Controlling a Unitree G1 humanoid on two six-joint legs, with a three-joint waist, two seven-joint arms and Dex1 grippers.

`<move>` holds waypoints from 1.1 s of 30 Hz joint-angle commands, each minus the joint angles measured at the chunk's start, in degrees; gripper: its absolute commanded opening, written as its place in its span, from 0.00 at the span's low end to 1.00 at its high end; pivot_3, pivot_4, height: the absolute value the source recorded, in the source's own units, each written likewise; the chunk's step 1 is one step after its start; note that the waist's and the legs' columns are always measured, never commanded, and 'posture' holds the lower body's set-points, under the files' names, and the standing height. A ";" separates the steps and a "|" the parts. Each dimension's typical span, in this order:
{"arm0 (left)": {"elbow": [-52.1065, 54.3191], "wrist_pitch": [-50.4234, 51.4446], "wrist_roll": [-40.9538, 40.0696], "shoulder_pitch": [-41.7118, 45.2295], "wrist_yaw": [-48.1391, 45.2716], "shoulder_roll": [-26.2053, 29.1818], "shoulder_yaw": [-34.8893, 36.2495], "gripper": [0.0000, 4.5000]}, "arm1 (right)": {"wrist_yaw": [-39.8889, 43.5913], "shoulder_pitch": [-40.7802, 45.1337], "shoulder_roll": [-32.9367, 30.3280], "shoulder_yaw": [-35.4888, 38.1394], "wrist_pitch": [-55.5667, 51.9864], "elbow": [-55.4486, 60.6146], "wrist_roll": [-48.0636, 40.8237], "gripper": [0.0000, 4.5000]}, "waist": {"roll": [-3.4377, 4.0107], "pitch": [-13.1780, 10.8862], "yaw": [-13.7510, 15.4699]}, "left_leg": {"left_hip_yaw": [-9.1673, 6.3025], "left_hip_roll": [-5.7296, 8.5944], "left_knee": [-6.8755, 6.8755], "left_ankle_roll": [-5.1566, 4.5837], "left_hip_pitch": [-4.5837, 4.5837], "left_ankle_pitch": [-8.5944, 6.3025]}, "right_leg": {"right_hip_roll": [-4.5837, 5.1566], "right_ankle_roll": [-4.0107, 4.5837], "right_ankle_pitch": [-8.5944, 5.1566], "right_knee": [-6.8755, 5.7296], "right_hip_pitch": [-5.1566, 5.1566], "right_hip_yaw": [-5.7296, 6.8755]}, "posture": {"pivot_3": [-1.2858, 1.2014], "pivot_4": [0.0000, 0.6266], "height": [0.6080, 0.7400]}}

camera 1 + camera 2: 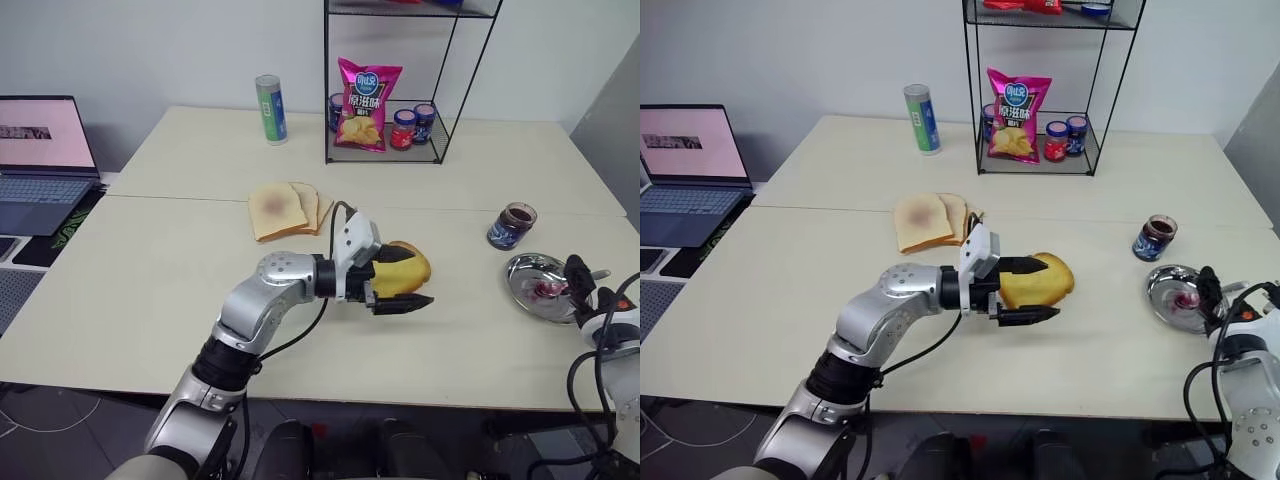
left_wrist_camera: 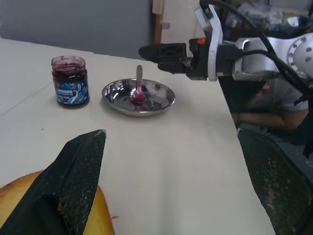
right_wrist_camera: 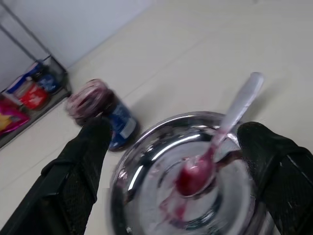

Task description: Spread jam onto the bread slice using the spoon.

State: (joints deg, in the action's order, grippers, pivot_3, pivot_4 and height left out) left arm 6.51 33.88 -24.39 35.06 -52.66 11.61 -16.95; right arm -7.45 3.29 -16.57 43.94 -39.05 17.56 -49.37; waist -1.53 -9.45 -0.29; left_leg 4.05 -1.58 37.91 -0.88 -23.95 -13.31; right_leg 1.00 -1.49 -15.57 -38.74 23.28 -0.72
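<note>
I should hold the spoon by its handle (image 1: 596, 275) with my right gripper next, so that it can spread jam onto the bread slice (image 1: 408, 266).
The bread slice (image 1: 408, 266) lies golden-yellow on the table's middle. My left gripper (image 1: 1032, 290) hovers level just over it, open, one finger on each side of the near crust, gripping nothing. At the right, a round metal dish (image 1: 528, 272) holds the spoon (image 3: 222, 128), whose bowl is smeared red and whose handle rests on the rim. The jam jar (image 1: 512, 225), lidless with a dark blue label, stands just behind the dish. My right gripper (image 1: 582, 283) is open at the dish's near right rim, its fingers (image 3: 80, 166) spread either side of the spoon without touching it.
Thinner pale slices (image 1: 285, 208) lie fanned behind the bread. A black wire rack (image 1: 385, 150) at the back holds a pink chips bag and small blue-lidded jars. A green can (image 1: 270, 108) stands back left. A laptop (image 1: 45, 150) sits at the far left.
</note>
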 commanded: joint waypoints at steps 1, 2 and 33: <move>1.37 -0.24 -0.28 1.40 1.84 -2.00 -0.11 1.00 | 0.11 3.58 -2.55 1.24 3.27 -4.29 0.51 1.00 | 0.01 0.01 -0.18 | 0.03 0.01 0.01 0.00 0.01 0.00 | 0.00 -0.01 0.01 0.00 0.00 -0.04 | 0.52 0.24 1.00; 1.40 -0.53 -0.04 1.32 1.78 -2.10 -0.34 1.00 | 0.68 4.12 -3.29 0.81 3.91 -5.92 1.36 1.00 | 0.02 0.01 -0.35 | 0.05 0.00 0.01 0.00 0.04 0.00 | -0.02 -0.03 0.02 0.01 -0.01 -0.09 | 0.52 0.24 1.00; 4.78 -0.93 1.31 -1.72 2.26 -0.90 -2.81 1.00 | 16.22 20.65 -10.67 -2.77 21.18 -44.56 10.91 0.68 | 0.18 0.01 -1.32 | 0.13 0.00 -0.04 0.00 0.05 0.00 | -0.05 -0.05 0.04 0.03 0.00 -0.19 | 0.52 0.24 1.00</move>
State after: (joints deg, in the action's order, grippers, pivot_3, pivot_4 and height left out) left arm 8.87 33.17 -22.72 33.46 -50.64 10.77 -19.82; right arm 7.92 23.29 -25.75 39.48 -19.01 -28.30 -37.33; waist -1.34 -9.44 -1.62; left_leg 4.19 -1.57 37.88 -0.88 -23.90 -13.31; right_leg 0.95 -1.53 -15.53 -38.71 23.28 -0.92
